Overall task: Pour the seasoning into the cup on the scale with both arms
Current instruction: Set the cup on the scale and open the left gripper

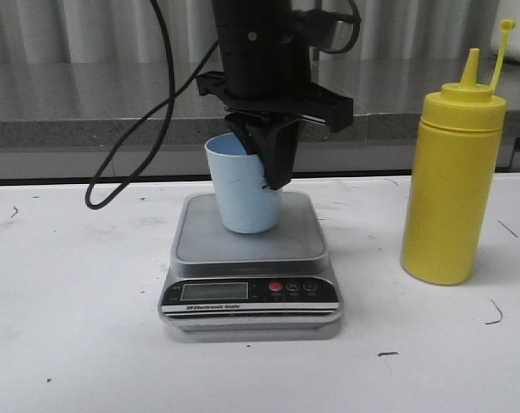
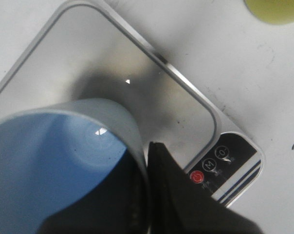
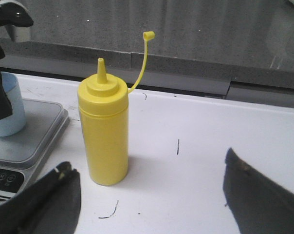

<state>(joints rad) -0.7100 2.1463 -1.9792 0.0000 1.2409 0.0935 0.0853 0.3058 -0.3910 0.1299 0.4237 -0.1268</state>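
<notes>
My left gripper opens now, as it is time to let go. The light blue cup's base rests on the scale's grey platform (image 1: 305,234), well inside its edges, so the cup would stand.
The light blue cup (image 1: 241,196) is on the scale's grey platform (image 1: 305,234), standing upright. My left gripper (image 1: 266,163) comes down from above and is shut on the cup's right wall, one finger inside and one outside. In the left wrist view the cup (image 2: 54,161) fills the near side, its wall pinched at my left gripper (image 2: 148,195) above the scale (image 2: 137,63). The yellow seasoning bottle (image 1: 452,189) stands upright on the table right of the scale, cap off its nozzle. My right gripper (image 3: 147,170) is open and empty, a short way in front of the bottle (image 3: 104,136).
The white table (image 1: 88,344) has small black marks. A grey ledge (image 1: 71,103) runs along the back. A black cable (image 1: 131,138) loops down left of the cup. The scale's red button (image 1: 275,286) faces the front edge.
</notes>
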